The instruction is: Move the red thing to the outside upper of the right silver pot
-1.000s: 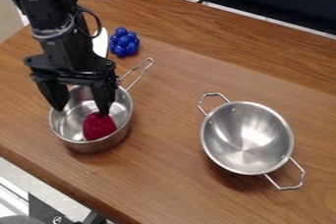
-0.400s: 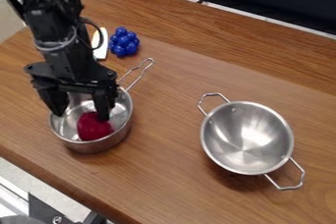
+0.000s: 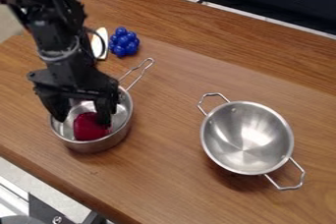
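Observation:
The gripper takes hold of the red thing's rounded body next, to get the red thing outside the bowl-shaped silver pot.
My gripper hangs down inside the left silver pot, with its two fingers spread apart, so it stands open. The red thing lies in that pot, between and slightly in front of the fingertips; the right finger overlaps its upper right edge, and whether they touch I cannot tell. At the right of the table is the right silver pot, a bowl-shaped one with a wire handle on each of two sides.
A blue cluster of balls sits behind the left pot, beside a white object partly behind the arm. The left pot's wire handle points up and right. A black panel runs along the table's back.
The gripper has come lower and a little toward the camera into the left pot. The red thing has shifted slightly left within it. Both pots have stayed put.

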Controlling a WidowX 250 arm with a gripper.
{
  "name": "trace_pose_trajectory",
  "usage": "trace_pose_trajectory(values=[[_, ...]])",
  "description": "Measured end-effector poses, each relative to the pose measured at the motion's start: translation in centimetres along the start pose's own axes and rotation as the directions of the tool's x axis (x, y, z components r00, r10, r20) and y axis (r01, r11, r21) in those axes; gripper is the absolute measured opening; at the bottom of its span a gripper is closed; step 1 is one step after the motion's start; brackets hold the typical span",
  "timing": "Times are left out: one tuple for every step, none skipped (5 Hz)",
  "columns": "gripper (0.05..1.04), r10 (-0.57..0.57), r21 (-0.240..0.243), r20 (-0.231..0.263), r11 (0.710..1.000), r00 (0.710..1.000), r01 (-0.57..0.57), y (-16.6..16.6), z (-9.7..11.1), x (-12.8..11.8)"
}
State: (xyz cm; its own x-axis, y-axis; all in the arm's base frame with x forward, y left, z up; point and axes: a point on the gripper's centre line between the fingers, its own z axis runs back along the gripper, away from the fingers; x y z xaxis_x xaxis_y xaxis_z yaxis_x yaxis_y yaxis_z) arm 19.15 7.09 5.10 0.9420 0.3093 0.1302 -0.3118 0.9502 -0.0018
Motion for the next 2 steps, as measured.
trace_pose_trajectory(values=[[0.998, 0.017, 0.015, -0.009, 1.000, 1.000, -0.017, -0.47, -0.74, -0.43], [0.998, 0.070, 0.021, -0.026, 0.997, 0.997, -0.069, -0.62, -1.30, -0.72]])
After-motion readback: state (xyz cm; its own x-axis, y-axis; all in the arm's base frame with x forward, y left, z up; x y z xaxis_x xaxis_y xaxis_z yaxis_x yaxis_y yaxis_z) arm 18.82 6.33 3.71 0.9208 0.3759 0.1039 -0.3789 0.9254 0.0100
